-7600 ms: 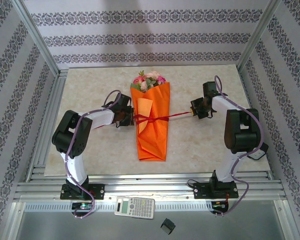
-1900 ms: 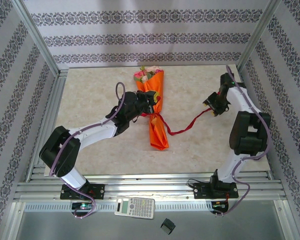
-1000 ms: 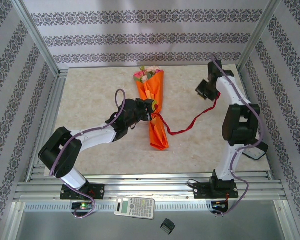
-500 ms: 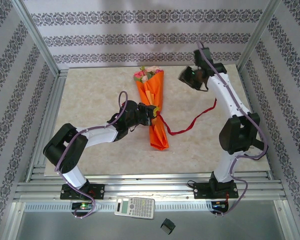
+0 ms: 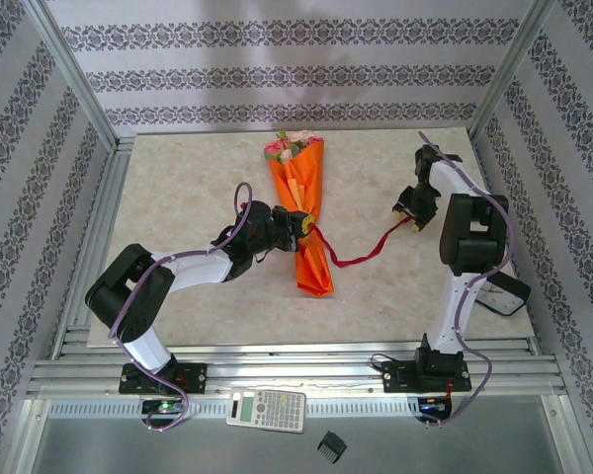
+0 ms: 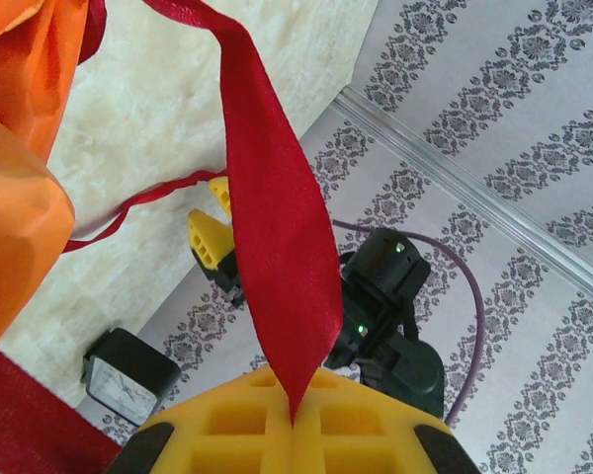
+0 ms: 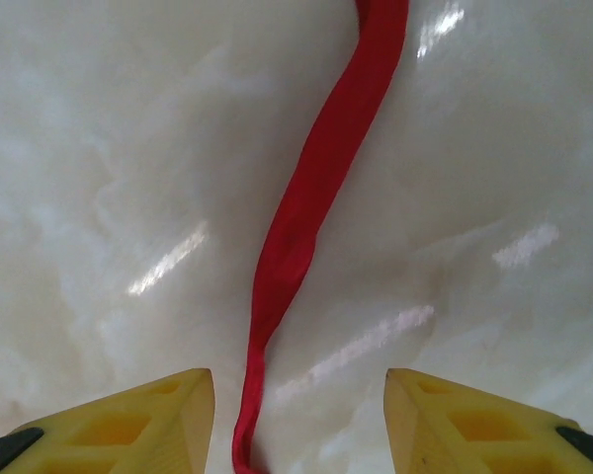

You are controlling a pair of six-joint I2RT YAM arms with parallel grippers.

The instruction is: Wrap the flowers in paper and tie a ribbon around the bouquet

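Observation:
My right gripper will next pinch the loose ribbon near its far end [image 7: 248, 420], so that its length stays free to cross and tie around the bouquet.
The bouquet lies mid-table, its orange paper [image 5: 311, 252] forming a narrow cone with the flowers [image 5: 289, 148] at the far, wide end. A dark red ribbon [image 5: 354, 260] wraps the cone's middle and trails right across the table. My left gripper [image 5: 301, 223] sits against the cone's left side, shut on one ribbon end [image 6: 277, 227], which is pinched between its yellow fingertips [image 6: 227, 434]. My right gripper [image 5: 411, 212] hangs open over the other ribbon end [image 7: 306, 227], which lies loose on the table between its fingers [image 7: 148, 420].
A black box [image 5: 504, 294] sits at the table's right edge behind the right arm. A calculator [image 5: 267, 408] and a small black clip [image 5: 331, 446] lie below the front rail. Metal frame posts flank both sides of the marble top [image 5: 178, 188].
The right gripper opened and let the ribbon drop, swung up toward the back, then came down over the ribbon's free end. The left gripper stayed shut on its end.

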